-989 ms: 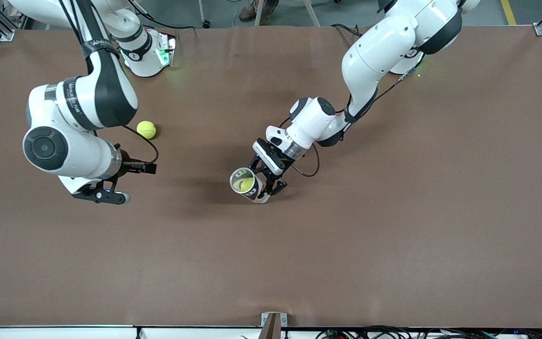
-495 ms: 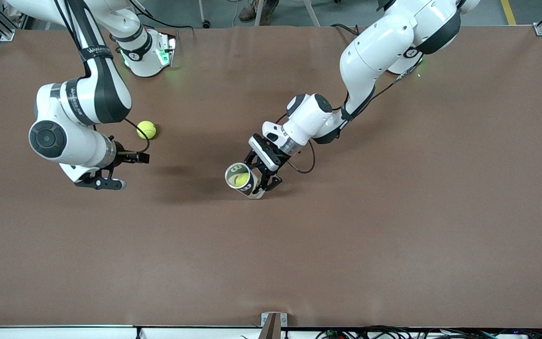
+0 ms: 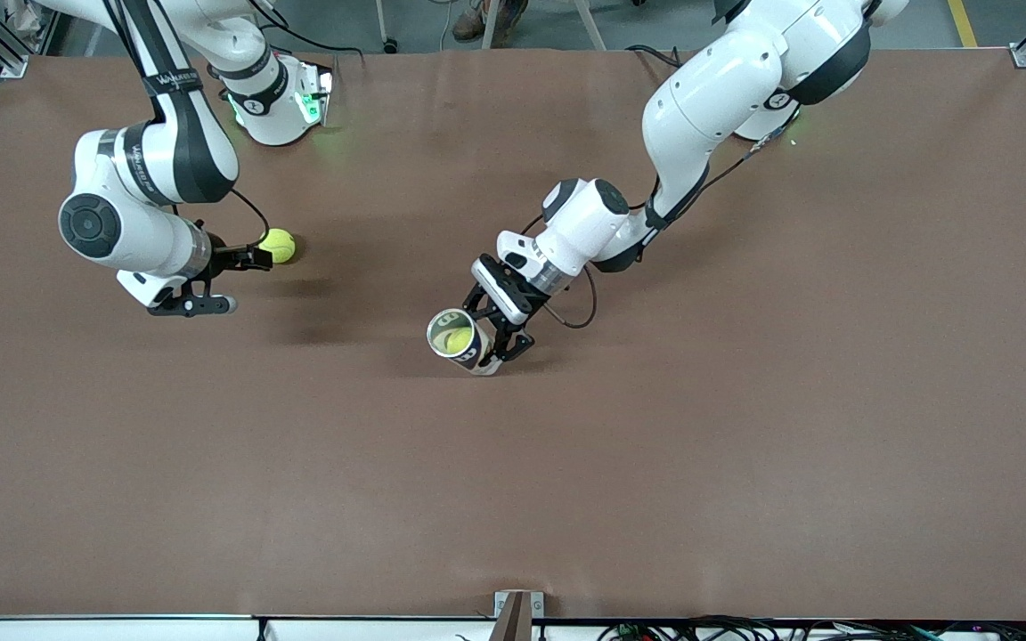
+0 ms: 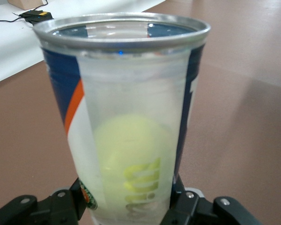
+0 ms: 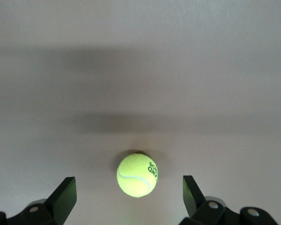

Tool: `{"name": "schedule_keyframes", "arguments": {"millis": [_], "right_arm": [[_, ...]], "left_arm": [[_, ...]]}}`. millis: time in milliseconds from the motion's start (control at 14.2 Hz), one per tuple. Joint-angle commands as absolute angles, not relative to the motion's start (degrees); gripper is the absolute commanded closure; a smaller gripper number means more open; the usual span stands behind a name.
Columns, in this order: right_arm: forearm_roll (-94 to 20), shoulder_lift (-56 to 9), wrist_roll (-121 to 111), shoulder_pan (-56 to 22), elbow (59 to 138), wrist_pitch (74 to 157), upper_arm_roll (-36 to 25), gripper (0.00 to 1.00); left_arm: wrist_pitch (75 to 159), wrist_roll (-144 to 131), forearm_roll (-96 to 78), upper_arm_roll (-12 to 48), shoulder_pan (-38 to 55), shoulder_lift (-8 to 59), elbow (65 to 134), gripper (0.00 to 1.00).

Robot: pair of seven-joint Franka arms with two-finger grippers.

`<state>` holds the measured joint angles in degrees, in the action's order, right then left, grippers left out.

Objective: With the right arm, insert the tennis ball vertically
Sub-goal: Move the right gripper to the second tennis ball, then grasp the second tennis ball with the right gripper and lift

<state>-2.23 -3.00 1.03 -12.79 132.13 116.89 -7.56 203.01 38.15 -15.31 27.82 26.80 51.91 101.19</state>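
I need to grab the tennis ball by its round middle [image 3: 279, 246] with my right gripper next. Then I can insert the ball vertically into the open can [image 3: 468, 356].
A yellow tennis ball [image 3: 278, 245] lies on the brown table toward the right arm's end. My right gripper [image 3: 244, 259] hangs just over it, open; in the right wrist view the ball [image 5: 137, 174] shows between the two spread black fingers [image 5: 65, 197], touching neither. Near the table's middle, my left gripper [image 3: 492, 343] is shut on a clear tennis ball can [image 3: 468, 356] with a blue and orange label, held upright with its open metal rim up. A second ball [image 3: 460, 339] sits inside the can [image 4: 131, 93], low down, just above the left fingers [image 4: 65, 206].
Both arm bases stand along the table's edge farthest from the front camera, the right one [image 3: 277, 107] lit green. A metal bracket [image 3: 517, 605] and cables sit at the edge nearest the camera. Bare brown tabletop [image 3: 655, 463] surrounds the can and ball.
My right arm has moved away from the front camera, bringing its open gripper over the loose ball. The left arm shifted the can slightly toward the right arm's end, then stayed still.
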Motion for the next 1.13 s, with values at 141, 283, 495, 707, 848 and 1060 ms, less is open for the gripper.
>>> {"name": "schedule_keyframes", "arguments": {"millis": [141, 283, 495, 707, 848, 1060], "right_arm": [[-1.7, 1.2, -1.1, -11.1, 140.0, 119.9, -6.6, 0.00], [-1.8, 1.1, -1.4, -11.2, 144.0, 125.3, -6.5, 0.00], [-1.8, 0.4, -1.4, -11.1, 148.4, 131.7, -6.5, 0.00], [-2.0, -0.3, -1.2, -11.3, 148.9, 131.8, -6.4, 0.00], [-2.4, -1.3, -1.2, -11.4, 148.9, 132.6, -6.4, 0.00], [-2.8, -4.1, -1.1, -11.4, 148.9, 134.9, -6.3, 0.00]], "left_arm": [[203.7, 37.7, -15.6, 28.6, 26.5, 52.7, 100.6, 0.31], [203.7, 37.7, -15.7, 28.6, 26.5, 52.6, 100.7, 0.31], [203.7, 37.7, -15.7, 28.6, 26.4, 52.6, 100.9, 0.31], [203.7, 37.7, -15.7, 28.6, 26.4, 52.6, 100.9, 0.31], [203.7, 37.7, -15.7, 28.6, 26.4, 52.6, 100.9, 0.31], [203.7, 37.7, -15.7, 28.6, 26.3, 52.6, 100.9, 0.30]]}}
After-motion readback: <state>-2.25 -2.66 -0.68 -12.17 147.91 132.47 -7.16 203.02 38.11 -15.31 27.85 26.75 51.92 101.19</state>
